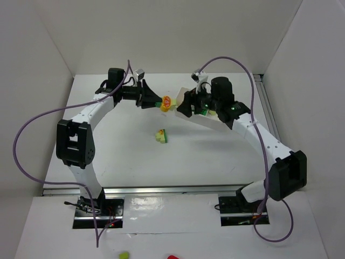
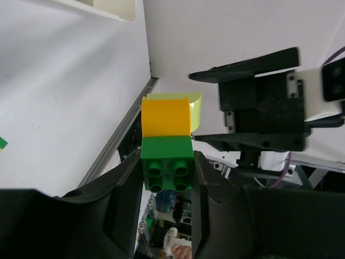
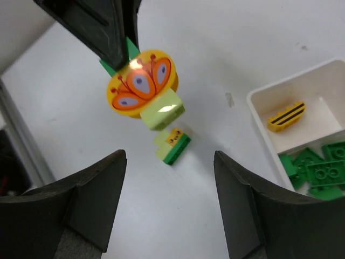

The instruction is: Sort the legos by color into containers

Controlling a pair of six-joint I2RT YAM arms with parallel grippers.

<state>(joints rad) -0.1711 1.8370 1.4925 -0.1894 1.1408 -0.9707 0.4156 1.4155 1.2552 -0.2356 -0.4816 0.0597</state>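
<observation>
The pale yellow-green lego needs to come off the orange brick (image 3: 141,82) for sorting, so my right gripper should grab its protruding end (image 3: 168,111) next.
My left gripper (image 1: 156,102) (image 2: 167,174) is shut on the dark green base (image 2: 167,162) of a lego stack held above the table. An orange brick (image 2: 165,117) and a pale yellow-green one (image 2: 194,106) sit on that base. In the right wrist view the stack shows an orange butterfly disc (image 3: 142,86). My right gripper (image 1: 182,107) (image 3: 170,155) stands open just right of the stack, nothing between its fingers. Another small lego stack (image 1: 161,135) (image 3: 173,145) lies on the table. The white container tray (image 1: 213,122) (image 3: 262,122) holds an orange striped piece (image 3: 285,116) and several green legos (image 3: 318,170).
White walls close in the table on the left, back and right. A metal rail (image 1: 172,190) runs along the near edge just behind the arm bases. Purple cables loop off both arms. Small green (image 1: 124,255) and red (image 1: 172,257) bits lie on the front ledge.
</observation>
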